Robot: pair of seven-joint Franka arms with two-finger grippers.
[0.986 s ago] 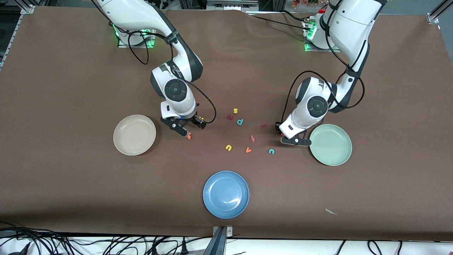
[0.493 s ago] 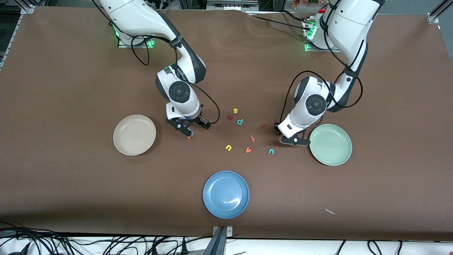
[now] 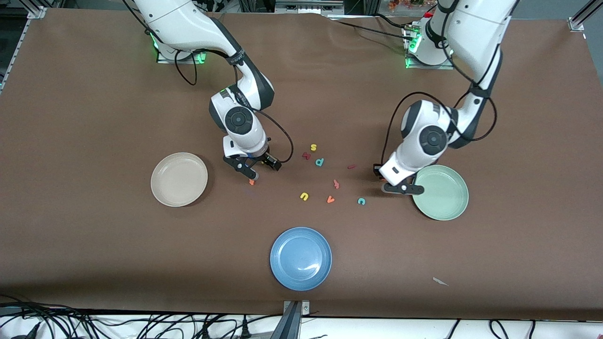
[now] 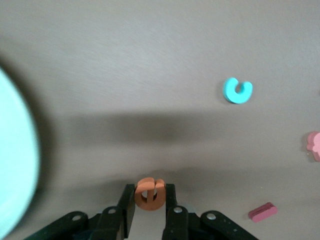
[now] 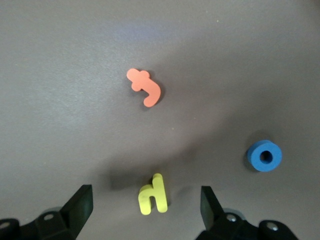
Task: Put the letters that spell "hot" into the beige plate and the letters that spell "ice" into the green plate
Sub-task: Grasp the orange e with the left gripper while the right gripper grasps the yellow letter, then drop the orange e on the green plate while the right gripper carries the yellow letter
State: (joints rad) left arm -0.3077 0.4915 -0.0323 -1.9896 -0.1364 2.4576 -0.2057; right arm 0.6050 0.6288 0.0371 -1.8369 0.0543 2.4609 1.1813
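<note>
The fingers of my right gripper reach down beside the "h" in the right wrist view, so my right gripper needs to close on the yellow "h" now.
My left gripper [image 4: 150, 193] is shut on the orange "e" [image 4: 151, 194], held just off the table beside the green plate [image 3: 443, 200]; the plate's rim [image 4: 17, 165] shows in the left wrist view. The teal "c" [image 4: 238, 90] and the dark red "i" [image 4: 263, 212] lie on the table, "c" [image 3: 361, 201] nearer the front camera than "i" [image 3: 351, 166]. My right gripper [image 5: 147, 197] is open, low over the yellow "h" [image 5: 153, 195], which lies between its fingers. The orange "t" [image 5: 145, 86] and the blue "o" [image 5: 264, 155] lie close by. The beige plate [image 3: 179, 188] holds nothing.
A blue plate [image 3: 301, 263] sits nearest the front camera. Loose letters lie mid-table: yellow "s" [image 3: 313, 147], teal "p" [image 3: 319, 162], a dark red curved letter [image 3: 306, 155], yellow "u" [image 3: 304, 196], orange "v" [image 3: 330, 199] and a pinkish-red one [image 3: 336, 183].
The left gripper has shut on the orange "e" and carried it toward the green plate. The right gripper has shifted a little toward the middle letters and settled over the "h".
</note>
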